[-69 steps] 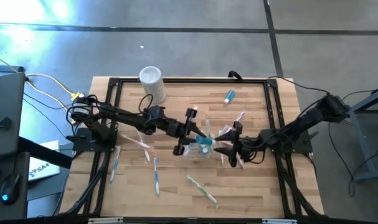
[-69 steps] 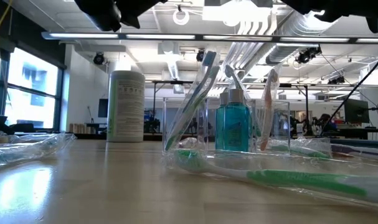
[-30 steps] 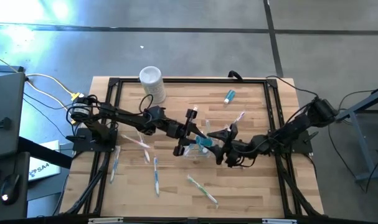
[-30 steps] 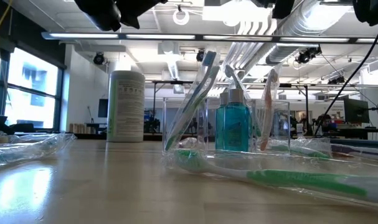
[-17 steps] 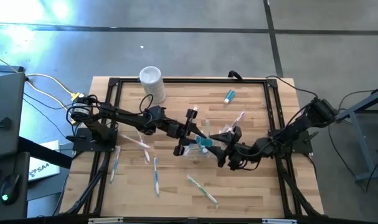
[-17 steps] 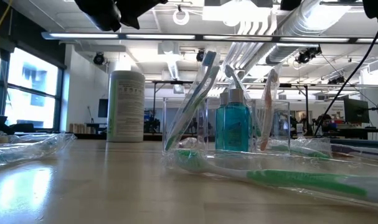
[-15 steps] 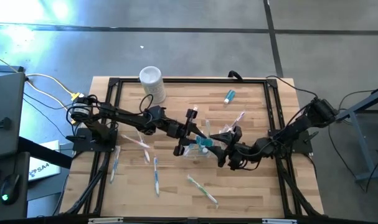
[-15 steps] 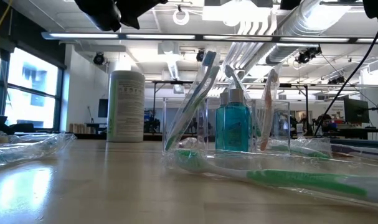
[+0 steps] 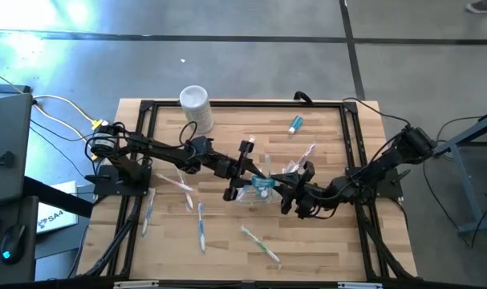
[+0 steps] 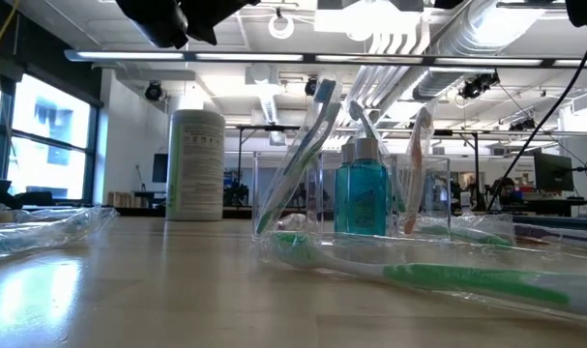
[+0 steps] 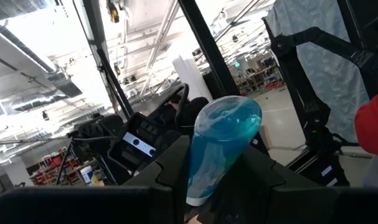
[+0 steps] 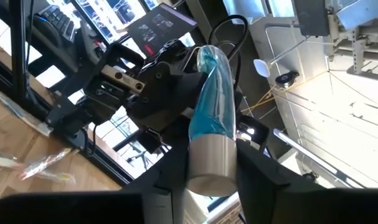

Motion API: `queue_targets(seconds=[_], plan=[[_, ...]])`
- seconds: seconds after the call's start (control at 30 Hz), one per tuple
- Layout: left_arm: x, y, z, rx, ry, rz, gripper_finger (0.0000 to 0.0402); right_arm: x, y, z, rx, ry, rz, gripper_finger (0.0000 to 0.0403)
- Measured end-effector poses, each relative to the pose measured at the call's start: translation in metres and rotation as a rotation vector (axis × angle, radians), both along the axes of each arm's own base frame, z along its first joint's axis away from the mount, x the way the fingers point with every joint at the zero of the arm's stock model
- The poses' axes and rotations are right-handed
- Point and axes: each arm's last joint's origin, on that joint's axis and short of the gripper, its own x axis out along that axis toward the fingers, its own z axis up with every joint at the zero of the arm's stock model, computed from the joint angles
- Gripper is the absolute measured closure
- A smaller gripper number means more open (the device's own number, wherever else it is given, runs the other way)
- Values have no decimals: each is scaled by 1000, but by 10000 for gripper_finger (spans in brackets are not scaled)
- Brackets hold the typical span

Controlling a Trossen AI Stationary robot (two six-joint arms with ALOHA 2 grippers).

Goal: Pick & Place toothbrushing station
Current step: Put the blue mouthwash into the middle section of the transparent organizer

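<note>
The teal mouthwash bottle's other end [image 9: 267,183] is held by my right gripper's fingers, so my left gripper is ready to release and should open.
A teal mouthwash bottle [image 9: 264,183] hangs in the air between both grippers, over a small clear cup [image 10: 274,198]. The cup stands on the table with toothbrushes [image 10: 308,145] leaning in it and a teal bottle [image 10: 361,198] upright in it. My left gripper [image 9: 245,178] comes from the left and is shut on the lifted bottle [image 11: 223,143]. My right gripper [image 9: 290,189] comes from the right and is shut on that bottle's other end [image 12: 208,162]. In the low view both grippers are cut off by the picture's upper edge. My left gripper pinches the lifted bottle between its two fingers [image 11: 170,168] at the bottle's lower part [image 11: 200,190]. The teal body sticks out past the fingertips, slanting upward, clear of the table. My right gripper has the lifted bottle's white cap end [image 12: 210,171] between its two fingers [image 12: 254,177]. The teal body [image 12: 212,93] reaches on toward the left gripper.
A tall white cylinder [image 9: 196,107] stands at the far left. Another teal bottle [image 9: 295,124] lies near the far edge. Wrapped toothbrushes lie loose: near the left [image 9: 201,229], at the front [image 9: 261,245], and right of the cup [image 9: 307,152].
My right gripper has shut on the lifted bottle's cap end, with a slight turn of its wrist. The lifted bottle has stayed where it was, still held by the left gripper.
</note>
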Motion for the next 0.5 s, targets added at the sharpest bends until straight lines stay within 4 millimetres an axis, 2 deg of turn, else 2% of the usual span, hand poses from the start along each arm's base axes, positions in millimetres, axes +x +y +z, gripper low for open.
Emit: queue_targets(seconds=[0.33, 0.5], plan=[[1, 0, -1, -35, 32, -8, 310, -1, -1, 0, 22, 4, -48, 307], [1, 0, -3, -43, 52, -11, 282, -1, -1, -1, 29, 16, -71, 307]])
